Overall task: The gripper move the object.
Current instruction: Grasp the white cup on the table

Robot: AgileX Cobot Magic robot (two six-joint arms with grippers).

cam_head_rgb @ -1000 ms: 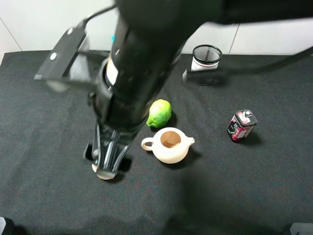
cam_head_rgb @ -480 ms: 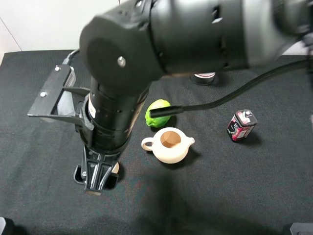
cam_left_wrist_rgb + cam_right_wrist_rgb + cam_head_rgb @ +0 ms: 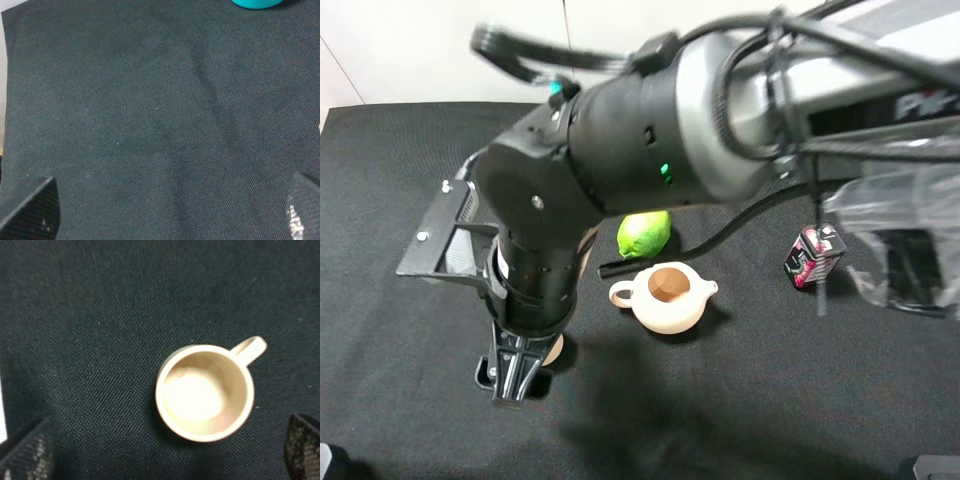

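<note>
I should next grab the cream cup (image 3: 205, 391) with my right gripper by its round body below the cup's rim (image 3: 165, 407) to move the cup.
The small cream cup (image 3: 205, 391) stands upright on the black cloth with its tiny handle out to one side. In the right wrist view it sits between my right gripper's (image 3: 165, 457) widely spread fingertips (image 3: 25, 452), which do not touch it. In the high view only a sliver of the cup (image 3: 554, 349) shows beside the right gripper (image 3: 512, 378), which reaches across to the left side of the table. My left gripper (image 3: 170, 207) is open over bare cloth and holds nothing.
A green lime (image 3: 643, 233) and a cream teapot (image 3: 667, 298) lie just right of the cup. A pink can (image 3: 813, 256) stands further right. A teal object (image 3: 257, 3) sits at the edge of the left wrist view. The bulky right arm (image 3: 650, 150) covers the table's middle.
The right arm has moved and its gripper has come down lower. The cup still stands free on the cloth.
</note>
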